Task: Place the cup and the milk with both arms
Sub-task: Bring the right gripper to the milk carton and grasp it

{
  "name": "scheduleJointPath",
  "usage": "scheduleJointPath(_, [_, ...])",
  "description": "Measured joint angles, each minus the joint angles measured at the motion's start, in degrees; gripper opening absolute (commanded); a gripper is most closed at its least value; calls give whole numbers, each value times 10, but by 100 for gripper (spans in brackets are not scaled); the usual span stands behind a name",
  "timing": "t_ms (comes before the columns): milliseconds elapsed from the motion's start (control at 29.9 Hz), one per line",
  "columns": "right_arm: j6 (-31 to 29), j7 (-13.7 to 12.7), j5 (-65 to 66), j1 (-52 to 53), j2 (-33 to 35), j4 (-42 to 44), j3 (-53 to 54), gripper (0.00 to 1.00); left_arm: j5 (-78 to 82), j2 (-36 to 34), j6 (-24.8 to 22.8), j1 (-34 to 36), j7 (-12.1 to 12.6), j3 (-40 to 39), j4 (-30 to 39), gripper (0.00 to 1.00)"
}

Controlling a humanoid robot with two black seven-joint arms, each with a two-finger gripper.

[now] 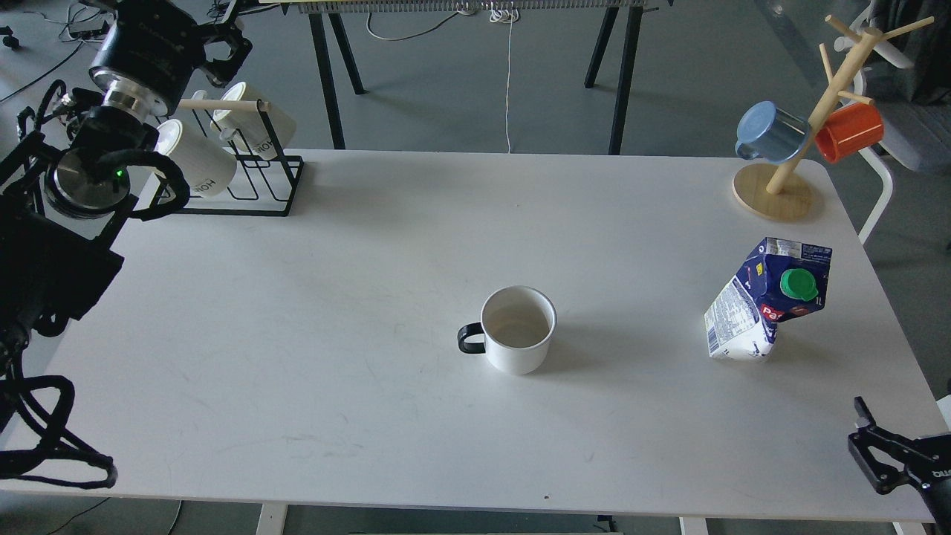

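Note:
The right gripper grabs the carton by the flat sides of its lower part (pixel 741 328) next, since the carton's top (pixel 796 273) slopes around its green cap.
A white cup (pixel 518 329) with a black handle pointing left stands upright and empty at the table's middle. A blue and white milk carton (pixel 769 299) with a green cap stands dented and leaning at the right. My left gripper (pixel 221 46) is high at the far left, above the mug rack, far from both; its fingers are too dark to tell apart. My right gripper (pixel 866 449) comes in at the bottom right corner, open and empty, below the carton and apart from it.
A black wire rack (pixel 252 189) with white mugs stands at the back left, under my left arm. A wooden mug tree (pixel 776 189) with a blue mug (pixel 771 132) and an orange mug (pixel 849 131) stands at the back right. The white table (pixel 297 357) bears all of these.

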State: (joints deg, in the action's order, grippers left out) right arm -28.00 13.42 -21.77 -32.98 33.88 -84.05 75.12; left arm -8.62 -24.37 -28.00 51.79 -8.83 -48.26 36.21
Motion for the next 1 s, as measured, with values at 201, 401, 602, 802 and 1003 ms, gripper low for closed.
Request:
scheduleJointPath(201, [0, -4, 54, 27, -57, 2, -4, 95, 0, -3, 0, 1, 0, 0, 1, 99])
scheduleJointPath(401, [0, -5, 58, 93, -68, 9, -53, 89, 2, -3, 0, 2, 2, 4, 1, 99])
scheduleJointPath(602, [0, -6, 58, 150, -91, 44, -82, 84, 3, -4, 0, 2, 15, 5, 1, 99])
scheduleJointPath(802, [0, -6, 57, 186, -112, 77, -88, 62, 3, -12, 0, 2, 16, 8, 1, 99])
scheduleJointPath(1003, [0, -5, 56, 231, -136, 103, -87, 44, 4, -15, 0, 2, 21, 9, 0, 99])
